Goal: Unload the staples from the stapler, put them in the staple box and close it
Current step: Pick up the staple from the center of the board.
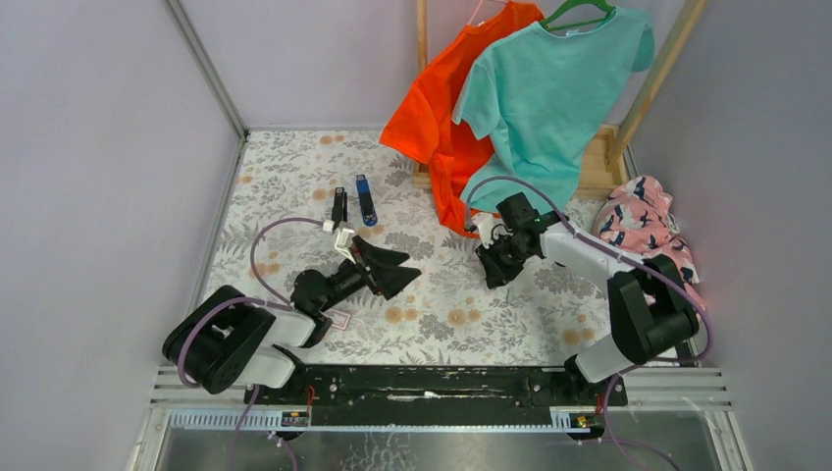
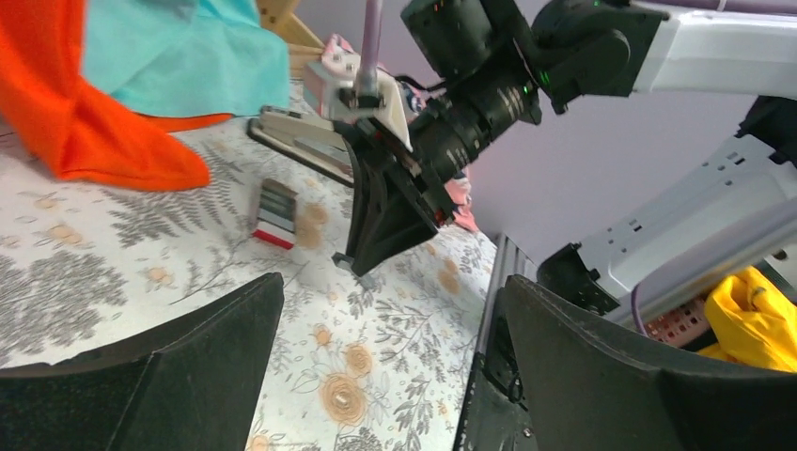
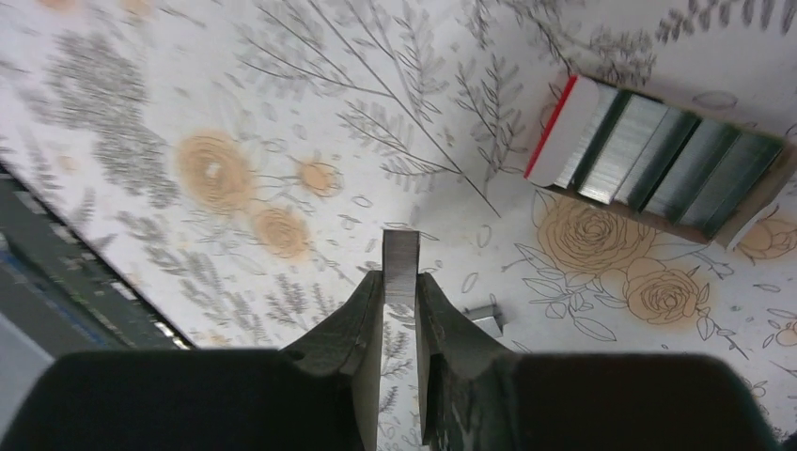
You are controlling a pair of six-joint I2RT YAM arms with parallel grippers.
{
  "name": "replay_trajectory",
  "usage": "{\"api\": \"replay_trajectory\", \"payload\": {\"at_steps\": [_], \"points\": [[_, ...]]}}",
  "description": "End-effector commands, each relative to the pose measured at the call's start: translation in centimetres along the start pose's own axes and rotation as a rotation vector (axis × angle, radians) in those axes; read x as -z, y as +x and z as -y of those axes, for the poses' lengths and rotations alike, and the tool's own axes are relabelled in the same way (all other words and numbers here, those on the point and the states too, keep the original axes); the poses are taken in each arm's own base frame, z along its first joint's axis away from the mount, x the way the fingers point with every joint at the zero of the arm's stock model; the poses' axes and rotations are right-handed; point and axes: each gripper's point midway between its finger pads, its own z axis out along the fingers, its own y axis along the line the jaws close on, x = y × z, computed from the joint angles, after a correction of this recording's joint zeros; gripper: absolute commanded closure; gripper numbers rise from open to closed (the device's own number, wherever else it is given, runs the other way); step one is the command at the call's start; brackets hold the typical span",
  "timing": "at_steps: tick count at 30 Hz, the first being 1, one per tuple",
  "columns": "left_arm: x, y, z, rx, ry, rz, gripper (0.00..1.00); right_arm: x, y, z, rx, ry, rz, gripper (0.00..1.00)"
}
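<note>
The silvery staple strip needs to be grabbed next by its exposed end (image 2: 343, 261) with my left gripper, so the strip's other end stays free to slip from my right gripper.
My right gripper (image 3: 401, 282) is shut on a short silvery strip of staples (image 3: 401, 266), held upright just above the floral table. Another small staple strip (image 3: 489, 319) lies on the table beside it. The stapler (image 2: 301, 139), with silver metal parts over a black body, lies behind the right gripper (image 2: 355, 266) near the orange shirt. In the top view the right arm hides it. My left gripper (image 1: 412, 266) is open and empty. In the left wrist view (image 2: 390, 282) it faces the right gripper (image 1: 491, 275) from a short way off.
A red-edged box of staple strips (image 3: 658, 160) lies by the right gripper and shows in the left wrist view (image 2: 277, 211). A slim blue bar (image 1: 366, 199) and a slim black object (image 1: 338, 206) lie just beyond my left gripper. Orange (image 1: 437, 118) and teal (image 1: 549, 98) shirts hang at the back.
</note>
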Motion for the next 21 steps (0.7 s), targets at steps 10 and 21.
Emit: {"api": "replay_trajectory", "payload": {"at_steps": [10,21], "points": [[-4.1,-4.1,6.0,-0.059,0.272,0.057,0.13,11.3,-10.9,-7.5,0.145,-0.352,0.469,0.88],[-6.1,-7.6,8.3,0.069,0.329,0.123,0.27,18.3,-15.3,-12.3,0.192,-0.620,0.607,0.87]]}}
